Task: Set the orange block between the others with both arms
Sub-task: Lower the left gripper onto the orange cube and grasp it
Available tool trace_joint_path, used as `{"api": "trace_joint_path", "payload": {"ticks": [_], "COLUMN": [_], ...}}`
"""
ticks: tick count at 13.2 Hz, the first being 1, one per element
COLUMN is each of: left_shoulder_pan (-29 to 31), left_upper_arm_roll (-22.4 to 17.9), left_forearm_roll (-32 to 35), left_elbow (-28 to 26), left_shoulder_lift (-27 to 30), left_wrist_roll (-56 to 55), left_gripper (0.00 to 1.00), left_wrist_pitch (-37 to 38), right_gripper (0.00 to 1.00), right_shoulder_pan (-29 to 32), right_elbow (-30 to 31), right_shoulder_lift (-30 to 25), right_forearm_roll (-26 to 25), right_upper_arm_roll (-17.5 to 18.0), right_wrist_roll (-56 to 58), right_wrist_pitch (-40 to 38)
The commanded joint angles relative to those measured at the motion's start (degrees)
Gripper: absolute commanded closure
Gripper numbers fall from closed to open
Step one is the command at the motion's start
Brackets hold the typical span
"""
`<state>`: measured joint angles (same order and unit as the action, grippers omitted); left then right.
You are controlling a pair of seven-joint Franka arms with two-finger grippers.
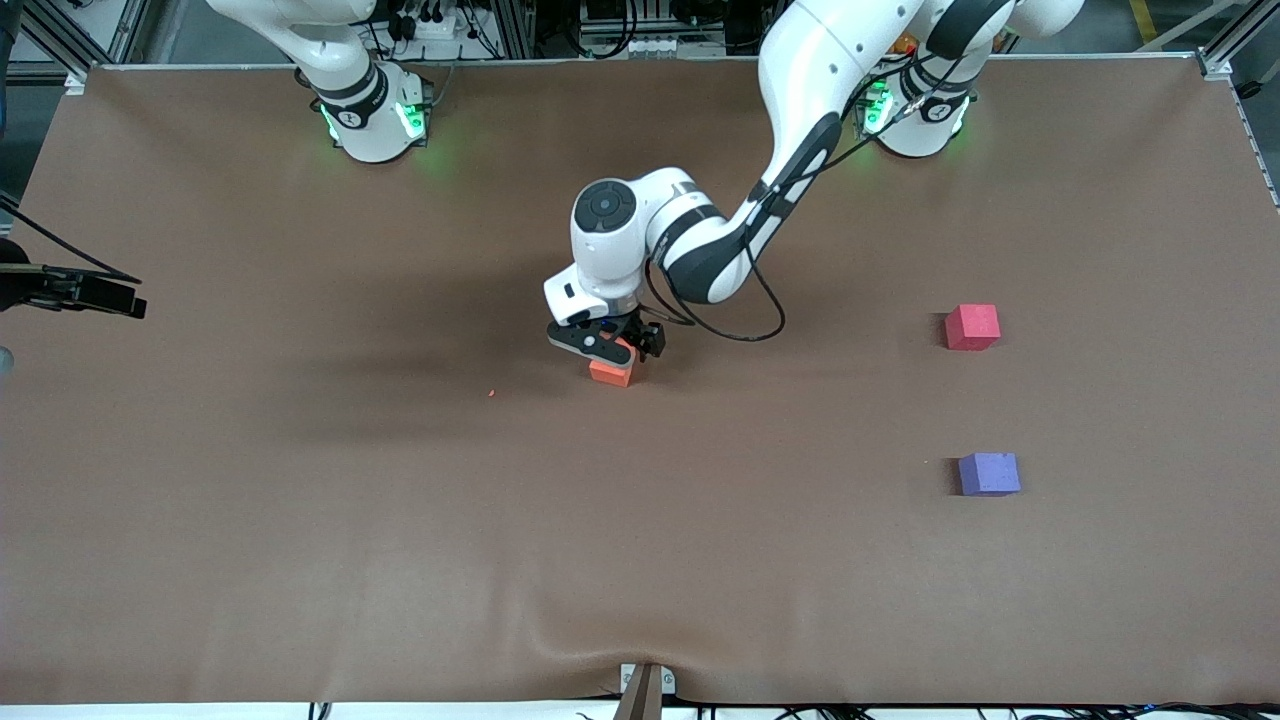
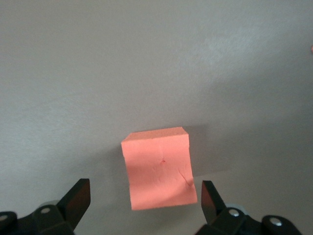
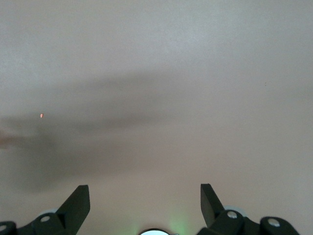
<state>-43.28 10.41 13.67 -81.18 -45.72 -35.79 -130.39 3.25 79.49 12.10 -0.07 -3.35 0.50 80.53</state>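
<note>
My left gripper grabs the orange block by its body (image 1: 611, 372) (image 2: 159, 171) next, to place it between the pink and blue cubes.
The orange block (image 1: 612, 373) (image 2: 159, 166) rests on the brown table near its middle. My left gripper (image 1: 610, 350) (image 2: 144, 192) hangs just over it, open, with a finger on either side of the block and a gap showing at each. The others stand toward the left arm's end of the table: a pinkish-red cube (image 1: 972, 327) and, nearer the front camera, a purple-blue cube (image 1: 989, 474). My right gripper (image 3: 144, 192) is open over bare table with nothing between its fingers; it shows in part at the left edge of the front view, where that arm's base (image 1: 372, 112) also appears.
A tiny orange crumb (image 1: 491, 393) (image 3: 41, 115) lies on the table beside the orange block, toward the right arm's end. My right gripper juts in at that end's edge. A wide bare gap separates the two cubes.
</note>
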Motion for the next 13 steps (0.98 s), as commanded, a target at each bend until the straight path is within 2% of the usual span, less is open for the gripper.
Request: {"api": "trace_joint_path", "payload": {"ticks": [1, 4, 10, 12, 13], "left_shoulder_pan": [-1.1, -1.71, -2.5, -3.29, -3.73], "left_upper_arm_roll": [0.14, 0.14, -0.65, -1.7, -1.71], "left_forearm_roll": [0.84, 0.83, 1.62, 4.07, 4.87], "left_elbow": [0.68, 0.94, 1.03, 1.03, 0.94], "left_shoulder_lift": [-0.16, -2.08, -5.16, -5.69, -5.69], "left_wrist_roll": [-2.25, -5.68, -8.15, -9.46, -11.12], "left_gripper": [0.0, 0.0, 0.0, 0.0, 0.54], "left_wrist_pitch": [-0.3, -0.83, -7.6, -7.95, -7.95], "right_gripper": [0.0, 0.0, 0.0, 0.0, 0.0], "right_shoulder_pan": [0.97, 0.97, 0.88, 0.88, 0.88], "right_elbow": [-0.3, -0.3, -0.3, -0.3, -0.3], "right_shoulder_lift": [-0.06, -0.06, -0.06, -0.06, -0.06], "right_forearm_roll": [0.69, 0.69, 0.69, 0.6, 0.68], "right_upper_arm_roll": [0.71, 0.8, 0.71, 0.71, 0.71], "right_wrist_roll": [-0.15, -0.15, -0.06, -0.06, -0.06], "right_wrist_pitch": [0.07, 0.07, 0.07, 0.07, 0.07]}}
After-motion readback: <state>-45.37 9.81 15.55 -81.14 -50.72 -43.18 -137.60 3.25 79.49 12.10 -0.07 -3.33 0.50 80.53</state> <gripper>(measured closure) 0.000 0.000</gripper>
